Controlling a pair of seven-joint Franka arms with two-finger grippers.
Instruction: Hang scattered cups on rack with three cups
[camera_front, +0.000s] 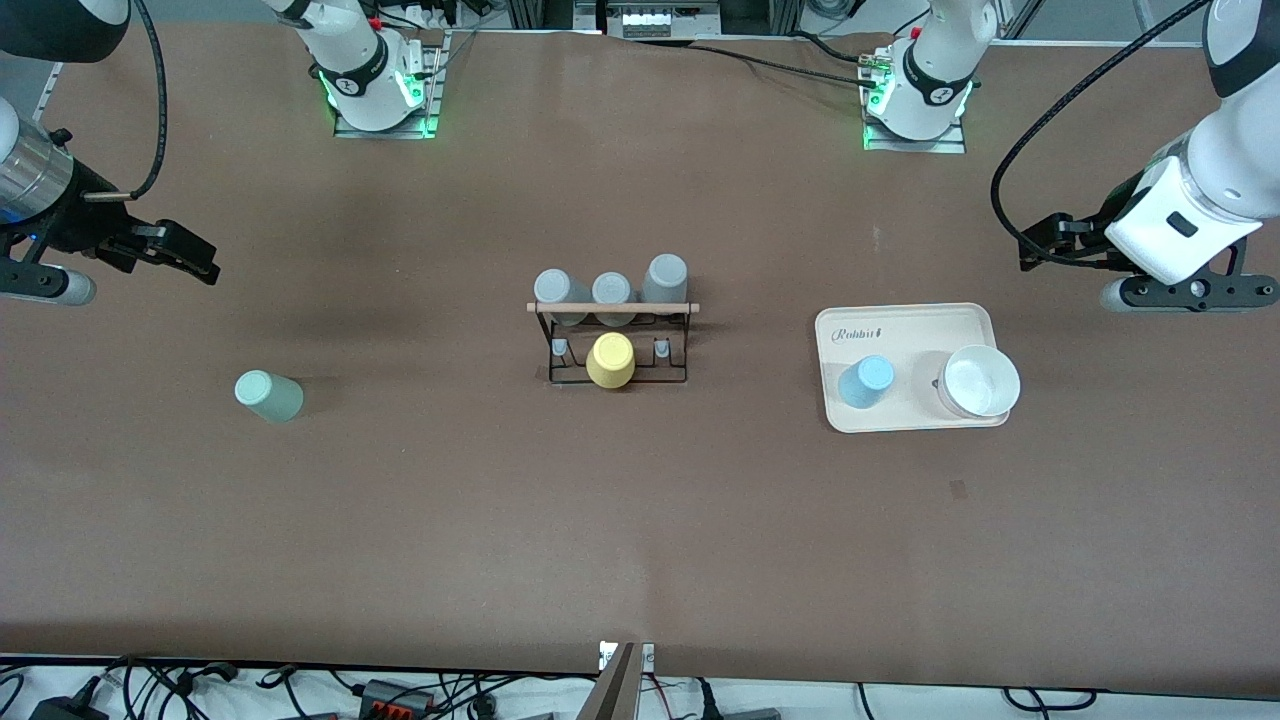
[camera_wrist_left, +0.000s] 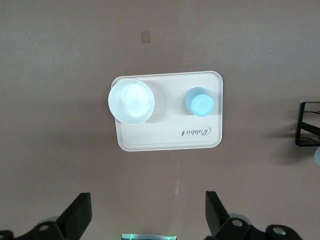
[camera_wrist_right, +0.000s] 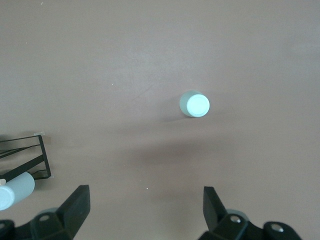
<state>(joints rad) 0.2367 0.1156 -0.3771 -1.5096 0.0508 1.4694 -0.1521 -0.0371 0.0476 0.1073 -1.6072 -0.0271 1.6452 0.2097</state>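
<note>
The light blue cup needs to hang on the rack with the other cups, so I should grab it by its body with my left gripper next.
The black wire rack (camera_front: 680, 345) with a wooden dowel stands at the table's middle, with three grey cups (camera_front: 612, 290) and a yellow cup (camera_front: 610, 361) on it. The mint green cup (camera_front: 268, 395) stands alone toward the right arm's end and shows in the right wrist view (camera_wrist_right: 195, 104). The light blue cup (camera_front: 866, 381) stands on a cream tray (camera_front: 905, 320) and shows in the left wrist view (camera_wrist_left: 200, 101). My right gripper (camera_front: 205, 262) is open and empty, up in the air (camera_wrist_right: 146, 207). My left gripper (camera_front: 1030, 245) is open and empty, up in the air (camera_wrist_left: 149, 210).
A white bowl (camera_front: 980, 381) sits on the tray beside the blue cup and shows in the left wrist view (camera_wrist_left: 131, 100). The tray (camera_wrist_left: 165, 140) lies toward the left arm's end. A corner of the rack (camera_wrist_right: 30, 160) shows in the right wrist view.
</note>
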